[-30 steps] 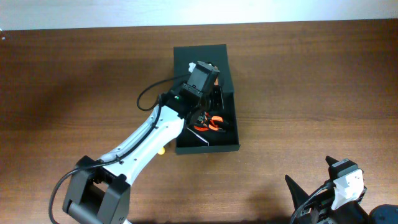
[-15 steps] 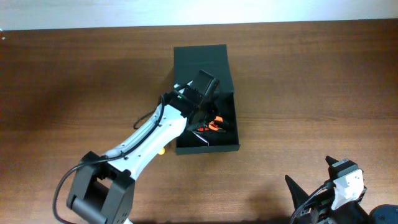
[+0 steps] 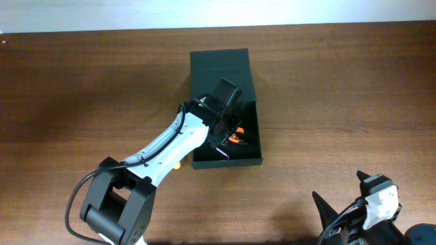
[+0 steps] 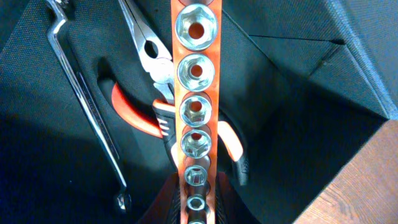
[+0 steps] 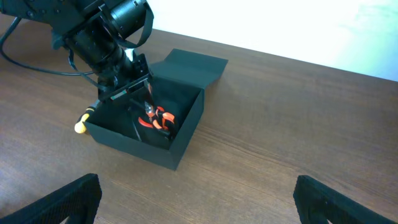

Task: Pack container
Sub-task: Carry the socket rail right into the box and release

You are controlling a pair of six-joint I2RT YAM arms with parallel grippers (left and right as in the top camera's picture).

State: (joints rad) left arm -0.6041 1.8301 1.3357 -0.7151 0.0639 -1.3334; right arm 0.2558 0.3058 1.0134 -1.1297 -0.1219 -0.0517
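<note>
The left gripper needs to open: its fingers hold the socket bar above the orange-handled pliers within the container's sides, so the bar would rest there if let go.
The container is a dark box in the middle of the table with its flap lid folded open at the far side. My left gripper reaches down into it. In the left wrist view it is shut on the end of an orange socket rail carrying several chrome sockets, held above the container's floor. Orange-handled pliers and a chrome wrench lie inside below the rail. My right gripper is open and empty, over bare table near the front right.
A yellow tool handle lies against the container's left outer wall and also shows in the right wrist view. The container wall rises at the right of the rail. Brown wooden table surrounds the box.
My left gripper has moved from the lid side toward the front of the container and lower into it, carrying the socket rail. The right arm has not moved.
</note>
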